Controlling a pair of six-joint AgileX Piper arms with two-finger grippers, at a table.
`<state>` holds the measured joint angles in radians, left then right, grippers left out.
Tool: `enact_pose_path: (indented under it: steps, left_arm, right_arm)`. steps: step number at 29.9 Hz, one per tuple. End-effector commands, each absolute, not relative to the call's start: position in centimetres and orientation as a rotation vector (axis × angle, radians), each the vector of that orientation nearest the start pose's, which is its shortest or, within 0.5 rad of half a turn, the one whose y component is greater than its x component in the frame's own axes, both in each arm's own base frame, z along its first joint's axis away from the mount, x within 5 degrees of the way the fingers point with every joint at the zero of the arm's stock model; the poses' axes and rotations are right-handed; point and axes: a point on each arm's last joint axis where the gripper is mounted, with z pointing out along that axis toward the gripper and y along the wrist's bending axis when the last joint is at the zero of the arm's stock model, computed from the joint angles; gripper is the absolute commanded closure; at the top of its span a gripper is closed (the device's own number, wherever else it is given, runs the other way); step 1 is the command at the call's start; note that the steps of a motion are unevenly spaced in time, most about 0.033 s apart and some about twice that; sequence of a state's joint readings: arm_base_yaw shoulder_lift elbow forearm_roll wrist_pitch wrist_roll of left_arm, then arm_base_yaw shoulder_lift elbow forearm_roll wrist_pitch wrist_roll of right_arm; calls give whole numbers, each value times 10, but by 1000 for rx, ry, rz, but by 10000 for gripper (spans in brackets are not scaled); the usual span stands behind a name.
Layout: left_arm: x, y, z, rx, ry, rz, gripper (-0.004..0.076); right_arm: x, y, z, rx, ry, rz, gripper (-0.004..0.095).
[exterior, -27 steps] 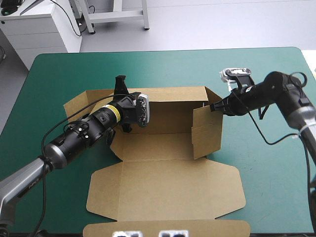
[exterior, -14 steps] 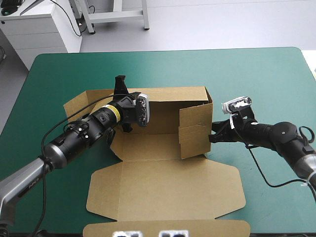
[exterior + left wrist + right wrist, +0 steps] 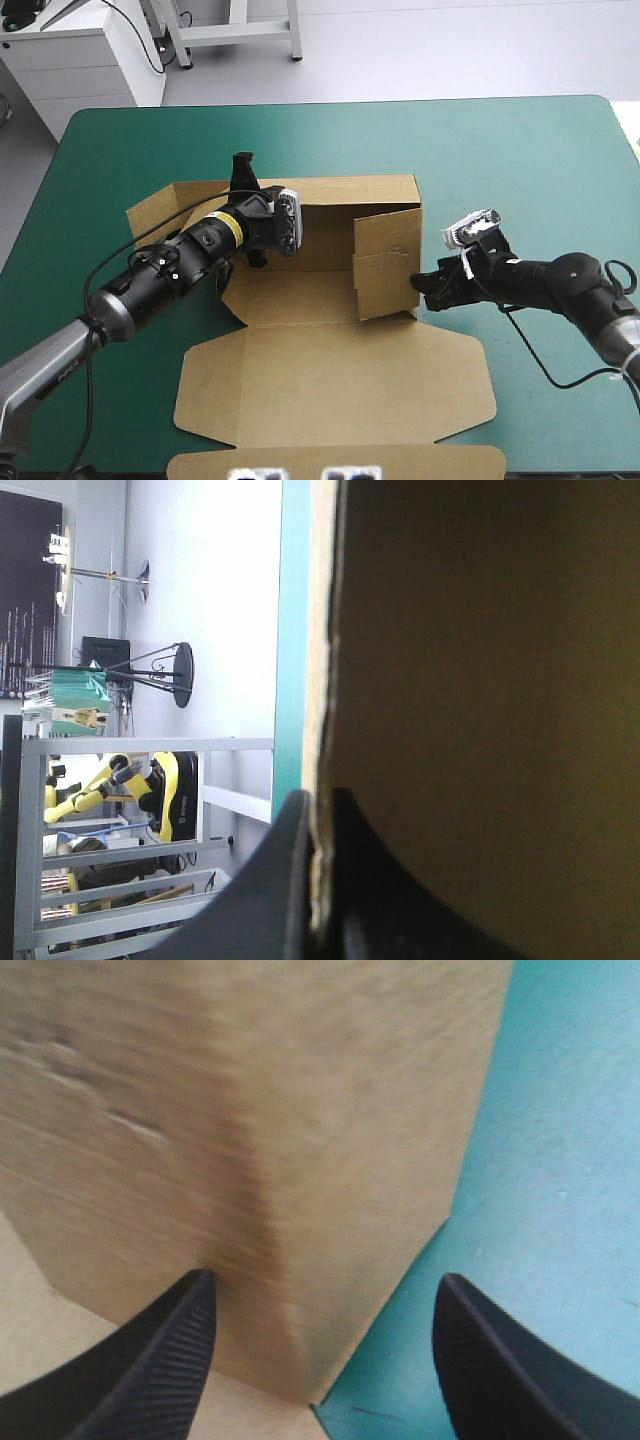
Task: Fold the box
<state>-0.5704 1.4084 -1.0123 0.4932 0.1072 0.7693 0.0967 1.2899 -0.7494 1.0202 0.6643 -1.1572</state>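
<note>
The right gripper grabs the box's end by its upright top edge (image 3: 388, 212) next, to fold the box (image 3: 330, 380) into shape.
The brown box (image 3: 330, 380) lies mid-table with its lid flat toward the front edge and its back wall raised. My left gripper (image 3: 243, 178) is shut on the top edge of that back wall near its left end. The left wrist view shows the black fingers (image 3: 285, 880) pinching the board's edge (image 3: 480, 680). The right side wall (image 3: 385, 262) stands upright, turned inward. My right gripper (image 3: 424, 284) sits low on the cover just outside this wall's front corner. In the right wrist view it (image 3: 325, 1280) is open, with the wall's corner (image 3: 270, 1140) straight ahead between its fingers.
The box's left side flap (image 3: 150, 212) lies out flat toward the table's left edge. The lid's front tuck flap (image 3: 340, 463) reaches the near edge. Bare teal-green cover (image 3: 540, 170) lies to the right of and beyond the box.
The right gripper dropped from the side wall's top edge to its front lower corner, and the wall swung further inward. Its fingers opened. The left arm stayed still.
</note>
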Motion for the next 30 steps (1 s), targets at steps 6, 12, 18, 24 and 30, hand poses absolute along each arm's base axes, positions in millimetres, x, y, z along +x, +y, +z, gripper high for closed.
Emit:
enact_pose_path:
  steps: [6,12,18,24,30]
  left_arm:
    - [269,-172,341,1467,1175,470,732]
    - [259,-185,338,1582,1088,515,733]
    - [253,-192,338,1594,1068,495,733]
    - [255,-188,337,1593,1108,529,733]
    - [263,-178,341,1507,1172,672,733]
  right_arm:
    - [231,74,281,-682,2139,620,291]
    - [243,72,300,-692,2052,528,268]
    - [246,75,322,-744,1989,528,249]
    - [246,72,313,-753,2037,486,249]
    - [255,80,304,-755,2053,479,247]
